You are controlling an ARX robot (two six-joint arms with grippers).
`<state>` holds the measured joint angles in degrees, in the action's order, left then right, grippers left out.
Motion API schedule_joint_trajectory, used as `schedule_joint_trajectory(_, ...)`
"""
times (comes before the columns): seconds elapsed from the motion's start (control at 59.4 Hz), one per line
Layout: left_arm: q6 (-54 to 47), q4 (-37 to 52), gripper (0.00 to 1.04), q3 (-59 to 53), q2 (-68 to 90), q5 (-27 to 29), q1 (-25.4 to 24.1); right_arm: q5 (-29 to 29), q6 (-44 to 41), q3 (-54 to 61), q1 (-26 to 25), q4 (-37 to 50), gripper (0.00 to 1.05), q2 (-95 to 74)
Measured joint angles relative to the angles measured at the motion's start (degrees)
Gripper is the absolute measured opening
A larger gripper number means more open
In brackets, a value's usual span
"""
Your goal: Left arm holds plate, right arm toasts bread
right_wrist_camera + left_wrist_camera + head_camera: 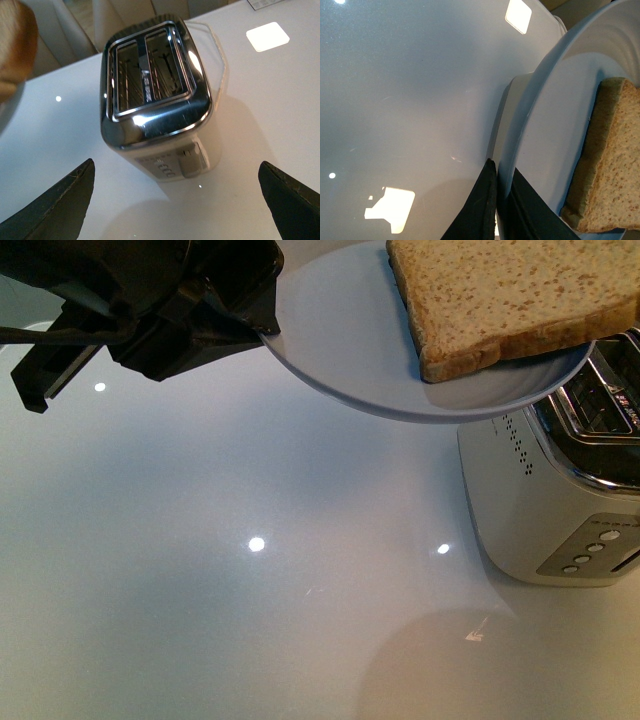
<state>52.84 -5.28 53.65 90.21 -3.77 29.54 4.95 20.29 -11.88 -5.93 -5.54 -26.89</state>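
I should toast the bread in the chrome toaster (560, 490), so my right gripper should next grab the slice by its crust edge (540, 340).
My left gripper (262, 325) is shut on the rim of the pale grey-blue plate (340, 340) and holds it in the air at the top of the front view. The slice of brown bread (510, 295) lies on the plate, toward its right side, above the toaster (560, 490). In the left wrist view the fingers (482, 205) pinch the plate rim (530, 125), with the bread (610, 150) beyond. My right gripper (176, 172) is open and empty, above the chrome two-slot toaster (155, 95); both slots are empty.
The toaster stands on a glossy white table (200, 570) at the right edge of the front view. Ceiling lights reflect on the tabletop. In the right wrist view the bread's edge (15, 45) shows at upper left, and chairs stand beyond the table.
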Motion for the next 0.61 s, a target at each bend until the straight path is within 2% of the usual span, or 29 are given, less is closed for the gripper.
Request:
schedule_joint_trajectory(0.168,0.0,0.0,0.03,0.0,0.0,-0.1,0.0,9.1,6.9,-6.3,-0.5,9.4,0.96,-13.9)
schedule_joint_trajectory(0.32,0.0,0.0,0.03,0.0,0.0,-0.1,0.0,14.7,14.0,-10.6,3.8,18.8,0.96,-27.7)
schedule_joint_trajectory(0.606,0.0,0.0,0.03,0.0,0.0,-0.1,0.0,16.0,21.0,-16.9,10.7,28.2,0.96,-44.4)
